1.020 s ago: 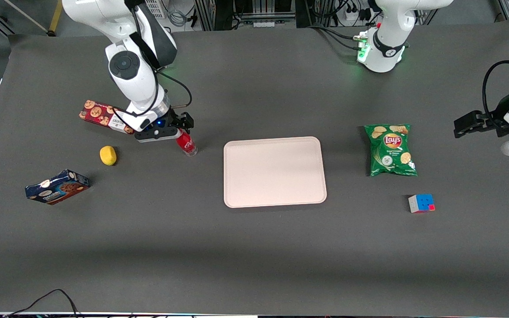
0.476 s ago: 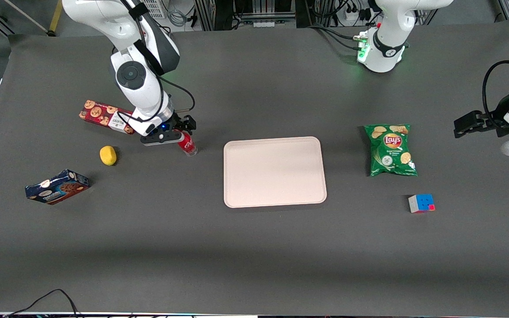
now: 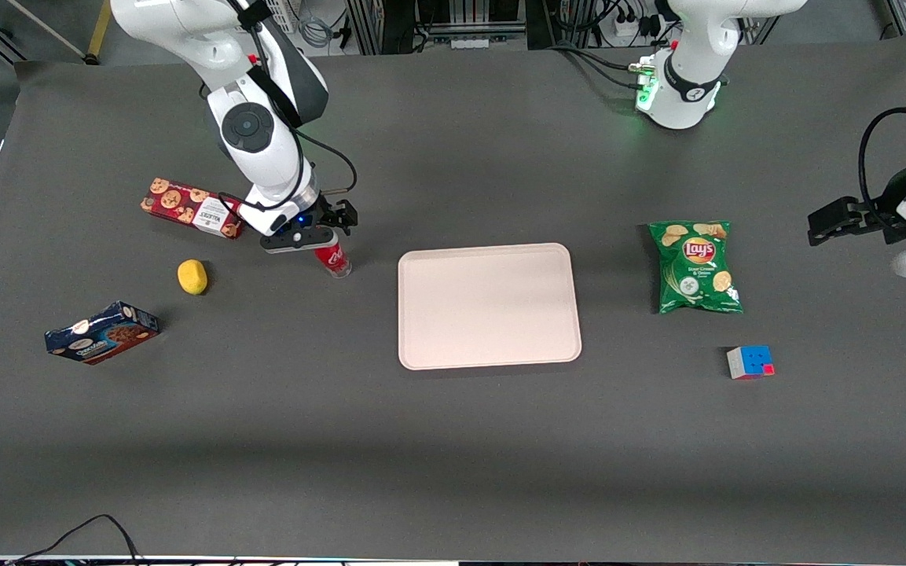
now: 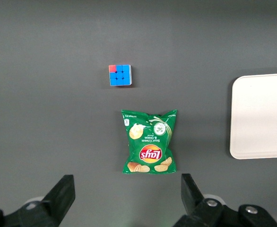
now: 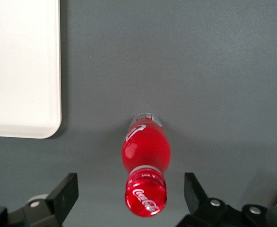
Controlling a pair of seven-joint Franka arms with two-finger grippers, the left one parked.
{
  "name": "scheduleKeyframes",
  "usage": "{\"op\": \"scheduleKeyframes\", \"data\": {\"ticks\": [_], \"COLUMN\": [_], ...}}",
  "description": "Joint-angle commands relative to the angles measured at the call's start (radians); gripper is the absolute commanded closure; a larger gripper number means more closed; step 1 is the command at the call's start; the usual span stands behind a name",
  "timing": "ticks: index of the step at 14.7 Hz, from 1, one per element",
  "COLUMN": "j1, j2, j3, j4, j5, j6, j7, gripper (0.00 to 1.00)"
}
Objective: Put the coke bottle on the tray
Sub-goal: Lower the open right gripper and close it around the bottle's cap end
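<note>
My right gripper will pick up the coke bottle next, by its red capped top point(image 5: 145, 191). Then it will set the bottle on the tray point(image 5: 20, 66).
The coke bottle point(image 3: 335, 259) stands upright on the dark table, small and red, its red cap point(image 5: 146, 196) with white script facing the wrist camera. My right gripper point(image 3: 325, 236) hangs just above it, open, with the fingers point(image 5: 67, 188) spread wide on either side of the cap and not touching it. The tray point(image 3: 489, 305) is a large pale pinkish-beige rectangle lying flat beside the bottle, toward the parked arm's end; one rounded corner of the tray point(image 5: 22, 71) shows in the right wrist view.
A red cookie box point(image 3: 189, 208) lies close to the working arm. A lemon point(image 3: 192, 277) and a blue box point(image 3: 101, 332) sit nearer the front camera. A green chips bag point(image 3: 695, 266) and a colour cube point(image 3: 750, 362) lie toward the parked arm's end.
The right arm has shifted toward the tray and slightly away from the front camera, bringing the gripper over the bottle. The bottle has stayed in place.
</note>
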Motion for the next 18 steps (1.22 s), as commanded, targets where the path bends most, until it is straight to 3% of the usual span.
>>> {"op": "scheduleKeyframes", "data": {"ticks": [1,4,12,18], "j1": [-0.004,-0.011,-0.016,-0.016], "j2": [-0.008,-0.008,-0.008,-0.044], "j3": [0.004,0.004,-0.009,-0.013], "j4": [-0.01,-0.01,-0.004,0.021], "j5": [-0.023,-0.023,-0.023,-0.021], "j6": [0.011,-0.003,-0.029,-0.032], "j7": [0.023,0.023,0.02,0.035], "gripper": [0.04,0.15,0.78,1.0]}}
